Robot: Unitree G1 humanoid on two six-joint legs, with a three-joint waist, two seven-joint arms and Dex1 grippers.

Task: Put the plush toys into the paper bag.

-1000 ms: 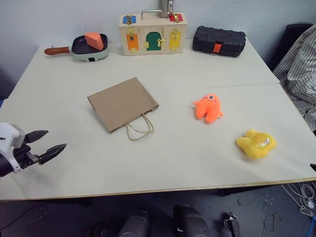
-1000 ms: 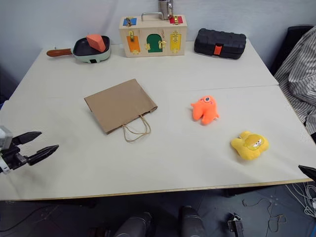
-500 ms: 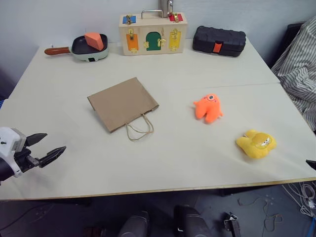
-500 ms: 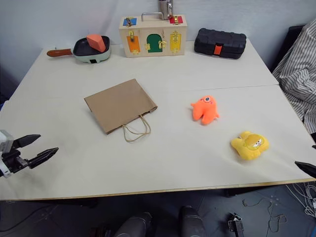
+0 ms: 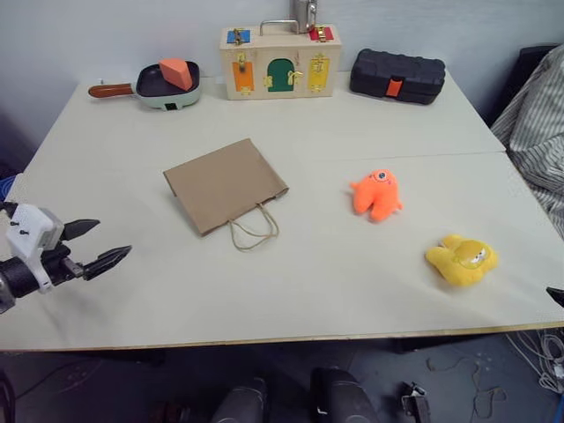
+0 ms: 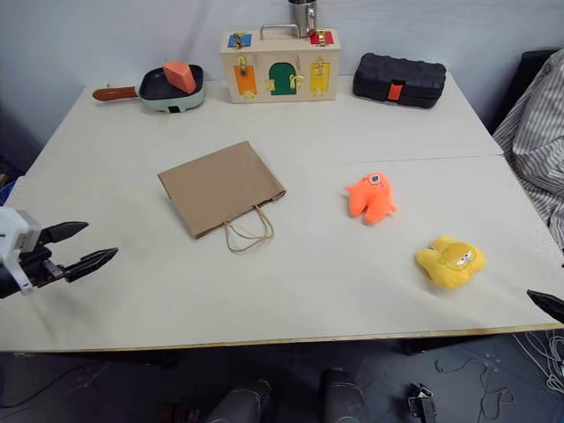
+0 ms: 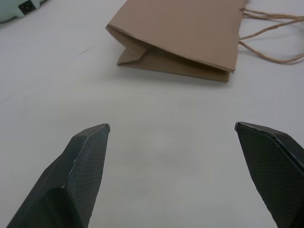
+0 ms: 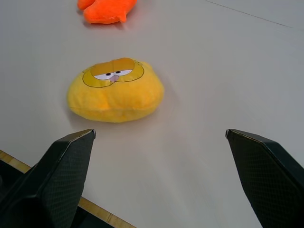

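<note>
The bag lies flat and wide, so my left gripper should next grab the paper bag (image 5: 225,185) by a cord handle (image 5: 274,226) that loops out from the bag's opening.
The brown paper bag (image 5: 225,185) lies flat mid-table, its cord handles (image 5: 256,231) toward me. Right of it sits the orange one-eyed plush toy (image 5: 377,194). The yellow plush toy (image 5: 462,259) rests nearer the front right edge. My left gripper (image 5: 115,238) hovers open over the table's front left, pointing at the bag (image 7: 180,33) from a distance, with nothing between its fingers. My right gripper (image 8: 161,130) is open and empty by the front right corner, facing the yellow toy (image 8: 115,89), with the orange toy (image 8: 105,7) beyond.
Along the back edge stand a pan (image 5: 163,81) holding an orange block, a wooden box (image 5: 280,63) with coloured doors, and a black case (image 5: 397,74). Striped cloth (image 5: 538,132) hangs at the right side. The table's front edge (image 5: 282,339) runs close to me.
My left gripper has edged forward and right, toward the bag. The whole picture has shifted slightly. The right gripper stays put, and the toys and bag lie as before.
</note>
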